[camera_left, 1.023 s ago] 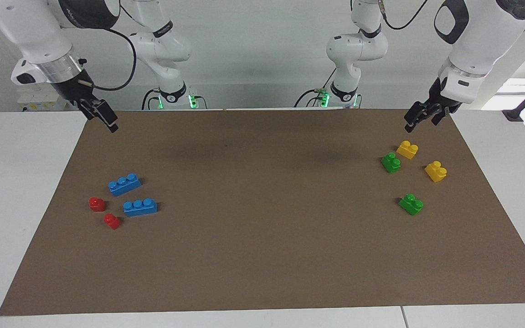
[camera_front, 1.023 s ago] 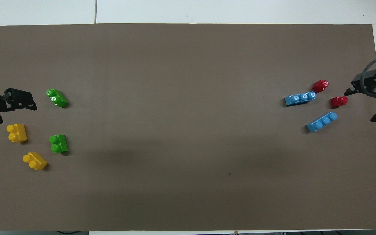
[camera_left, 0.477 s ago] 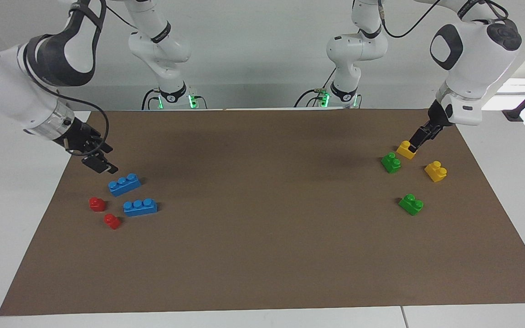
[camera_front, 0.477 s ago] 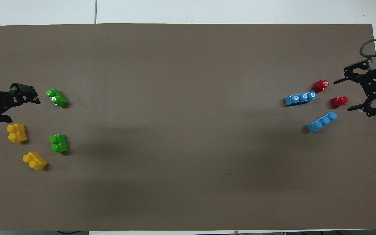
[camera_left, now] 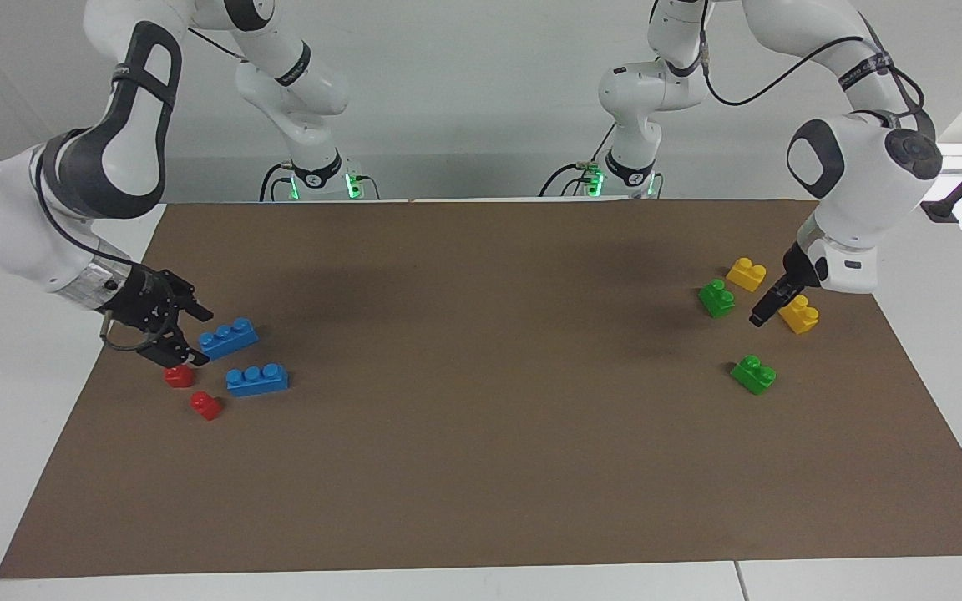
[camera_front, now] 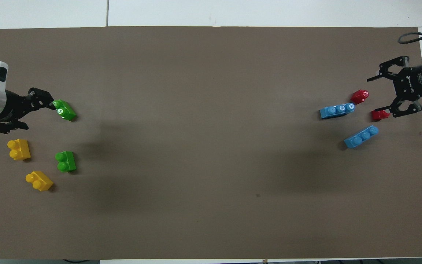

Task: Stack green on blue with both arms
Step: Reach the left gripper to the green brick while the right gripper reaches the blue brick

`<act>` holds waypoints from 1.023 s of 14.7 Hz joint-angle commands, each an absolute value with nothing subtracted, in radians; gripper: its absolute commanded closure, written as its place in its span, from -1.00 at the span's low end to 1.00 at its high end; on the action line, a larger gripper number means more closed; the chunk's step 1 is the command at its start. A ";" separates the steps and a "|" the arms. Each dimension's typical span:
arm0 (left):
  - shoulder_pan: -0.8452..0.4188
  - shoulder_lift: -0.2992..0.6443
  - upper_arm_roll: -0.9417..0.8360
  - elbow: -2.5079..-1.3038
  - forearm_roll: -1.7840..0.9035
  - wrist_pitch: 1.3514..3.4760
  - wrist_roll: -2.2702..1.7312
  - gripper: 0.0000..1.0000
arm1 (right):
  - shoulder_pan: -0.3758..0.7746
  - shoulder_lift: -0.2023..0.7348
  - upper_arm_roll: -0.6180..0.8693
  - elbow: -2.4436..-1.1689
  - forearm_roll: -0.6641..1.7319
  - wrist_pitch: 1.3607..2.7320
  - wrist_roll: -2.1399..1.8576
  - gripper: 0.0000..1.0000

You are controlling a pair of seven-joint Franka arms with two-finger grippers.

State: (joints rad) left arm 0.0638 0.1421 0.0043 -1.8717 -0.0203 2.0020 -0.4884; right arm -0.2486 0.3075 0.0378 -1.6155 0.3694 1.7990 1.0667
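My right gripper reaches the long blue brick next and grabs it by one end (camera_front: 349, 107). That leaves the brick's studs free for stacking green.
Two blue bricks lie at the right arm's end: one nearer to the robots (camera_left: 228, 337) (camera_front: 361, 136) and one farther (camera_left: 257, 379) (camera_front: 337, 110). Two green bricks lie at the left arm's end: one nearer (camera_left: 716, 298) (camera_front: 65, 161) and one farther (camera_left: 752, 374) (camera_front: 64, 110). My right gripper (camera_left: 199, 338) (camera_front: 374, 95) is open and empty, raised above the red and blue bricks. My left gripper (camera_left: 761, 315) (camera_front: 39, 115) is open and empty, raised over the mat between the farther green brick and a yellow one.
Two red single-stud bricks (camera_left: 178, 376) (camera_left: 205, 406) lie by the blue ones; one is right under the right gripper's finger. Two yellow bricks (camera_left: 746, 274) (camera_left: 798, 315) lie beside the green ones. All rest on a brown mat (camera_left: 481, 376).
Both grippers have come down and moved out from the robots' edge of the mat: the right one to the blue bricks, the left one past the yellow brick toward the green ones. No brick has moved.
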 commanded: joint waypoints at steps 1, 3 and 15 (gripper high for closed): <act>0.086 0.198 0.003 -1.845 -0.023 2.043 -0.499 -1.00 | -0.259 0.336 0.043 -1.615 0.390 1.845 1.086 -0.85; 0.086 0.225 0.003 -1.838 -0.025 2.062 -0.499 -1.00 | -0.265 0.350 0.043 -1.623 0.388 1.853 1.074 -0.85; 0.101 0.394 0.005 -1.756 -0.064 2.189 -0.560 -1.00 | -0.272 0.410 0.046 -1.683 0.436 1.905 0.953 -0.86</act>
